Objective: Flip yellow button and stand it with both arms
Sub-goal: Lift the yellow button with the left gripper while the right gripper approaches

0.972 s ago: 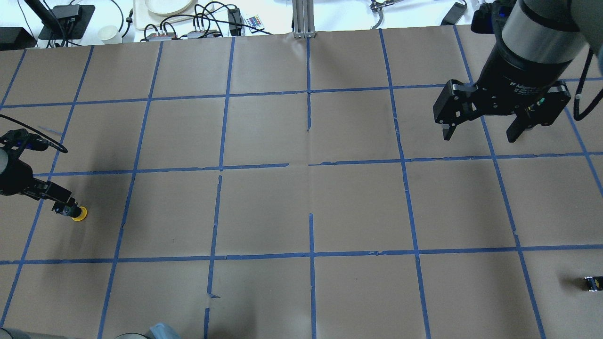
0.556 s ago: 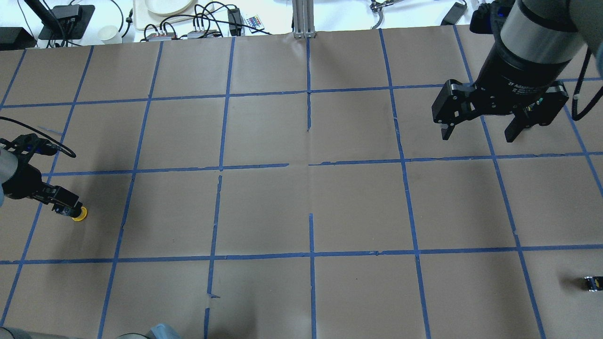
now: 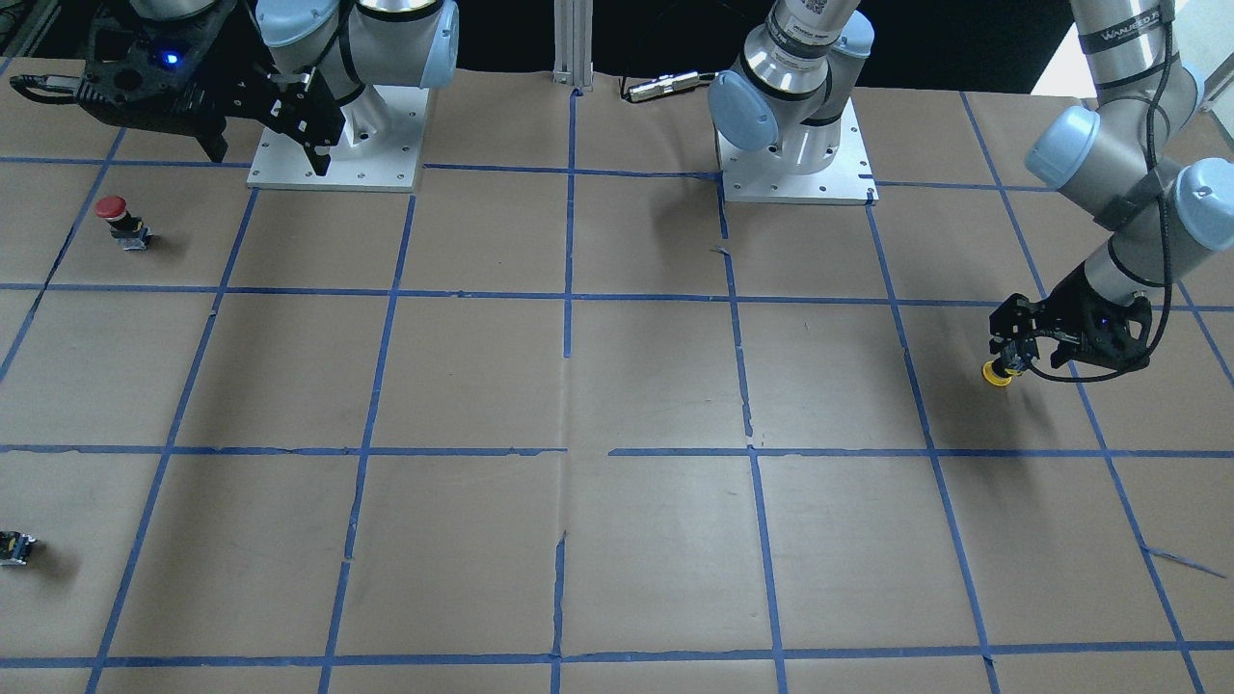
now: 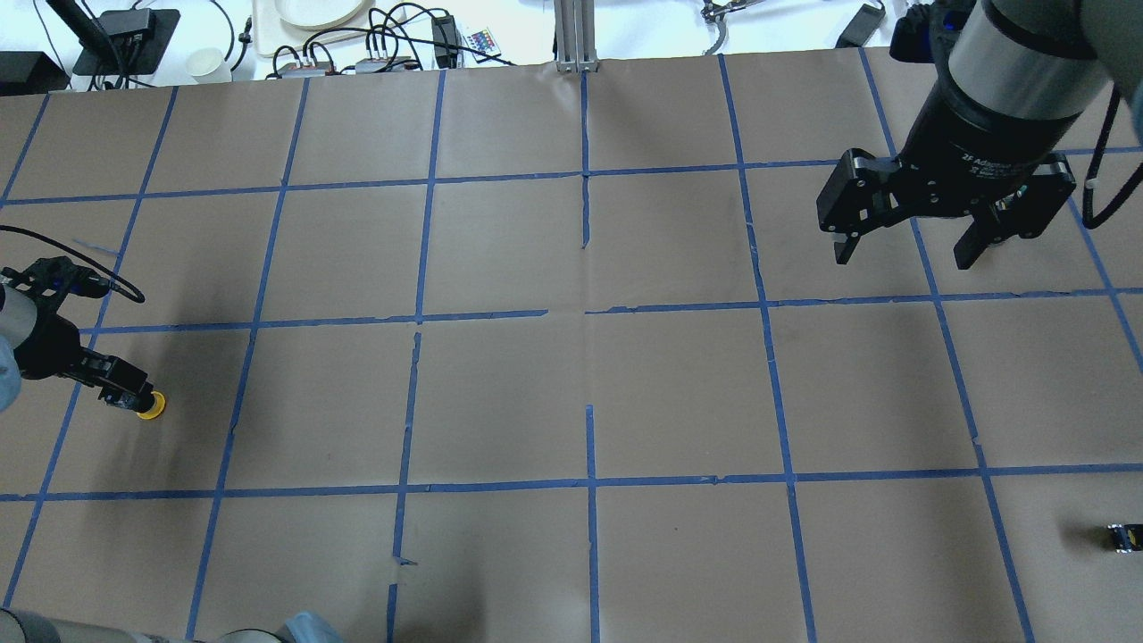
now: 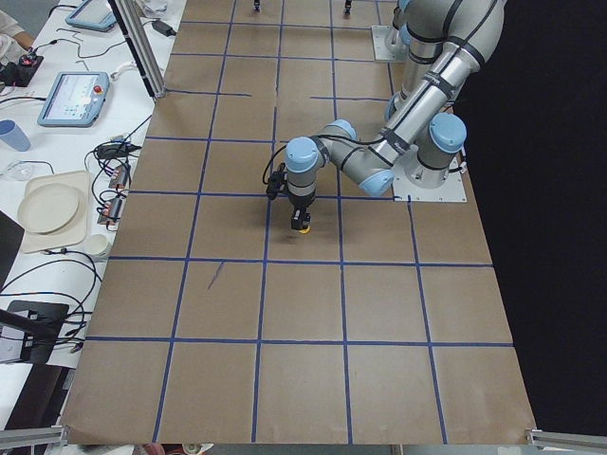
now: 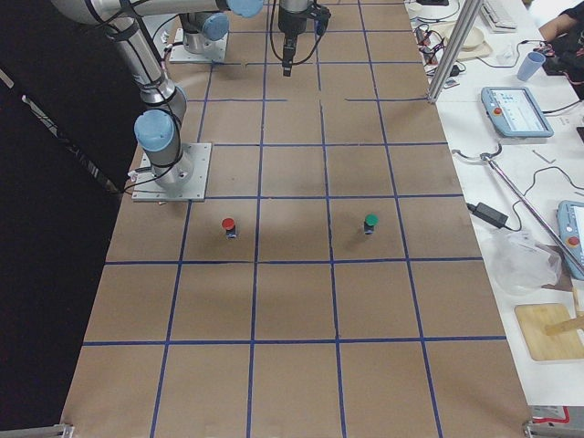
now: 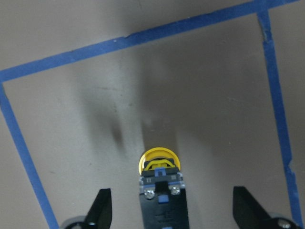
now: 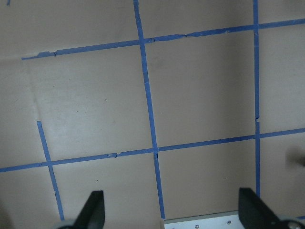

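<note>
Next, my left gripper grabs the button by its black body (image 3: 1010, 359) and leaves the button's yellow cap (image 3: 996, 374) free for my other arm.
The yellow button (image 4: 150, 406) is on the paper at the table's left side, yellow cap (image 7: 158, 160) pointing away from my left gripper and black body toward it. It also shows in the front view (image 3: 996, 374) and the exterior left view (image 5: 302, 226). My left gripper (image 4: 125, 393) is low over it and points straight down. In the left wrist view its fingers (image 7: 101, 207) stand wide on either side of the body without touching it, so it is open. My right gripper (image 4: 904, 257) hangs open and empty high over the far right.
A red-capped button (image 3: 114, 214) stands near the right arm's base plate (image 3: 337, 154). A green-capped button (image 6: 370, 222) stands beyond it. Cables and dishes line the far edge (image 4: 312, 18).
My left arm's wrist has come down a little while the yellow button stays put. My right gripper has stayed in place.
</note>
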Action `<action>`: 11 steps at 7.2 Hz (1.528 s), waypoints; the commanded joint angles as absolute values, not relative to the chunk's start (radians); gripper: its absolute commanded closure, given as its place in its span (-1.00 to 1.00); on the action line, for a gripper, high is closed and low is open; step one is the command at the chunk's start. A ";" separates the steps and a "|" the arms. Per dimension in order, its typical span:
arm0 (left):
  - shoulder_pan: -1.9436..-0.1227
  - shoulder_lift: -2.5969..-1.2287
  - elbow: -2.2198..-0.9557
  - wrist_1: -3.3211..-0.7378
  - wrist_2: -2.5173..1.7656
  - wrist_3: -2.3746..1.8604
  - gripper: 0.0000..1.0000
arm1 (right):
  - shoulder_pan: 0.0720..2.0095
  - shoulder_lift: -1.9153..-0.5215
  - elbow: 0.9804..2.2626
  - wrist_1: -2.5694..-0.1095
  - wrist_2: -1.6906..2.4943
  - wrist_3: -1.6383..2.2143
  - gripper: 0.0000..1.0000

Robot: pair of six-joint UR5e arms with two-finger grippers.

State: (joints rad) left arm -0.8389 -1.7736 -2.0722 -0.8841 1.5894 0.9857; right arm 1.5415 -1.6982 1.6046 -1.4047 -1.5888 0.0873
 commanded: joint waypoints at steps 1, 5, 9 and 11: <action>-0.841 -1.772 -2.086 -0.871 1.588 0.982 -0.04 | 1.542 -1.700 1.605 -1.411 -1.586 0.071 -1.00; -0.844 -1.732 -2.085 -0.925 1.594 0.983 0.62 | 1.540 -1.697 1.605 -1.407 -1.589 0.077 -1.00; -0.998 -1.506 -2.074 -1.266 1.455 0.815 0.63 | 1.531 -1.694 1.601 -1.401 -1.504 0.281 -1.00; -1.139 -1.381 -2.065 -1.467 1.204 0.532 0.63 | 1.526 -1.689 1.594 -1.393 -1.372 0.491 -1.00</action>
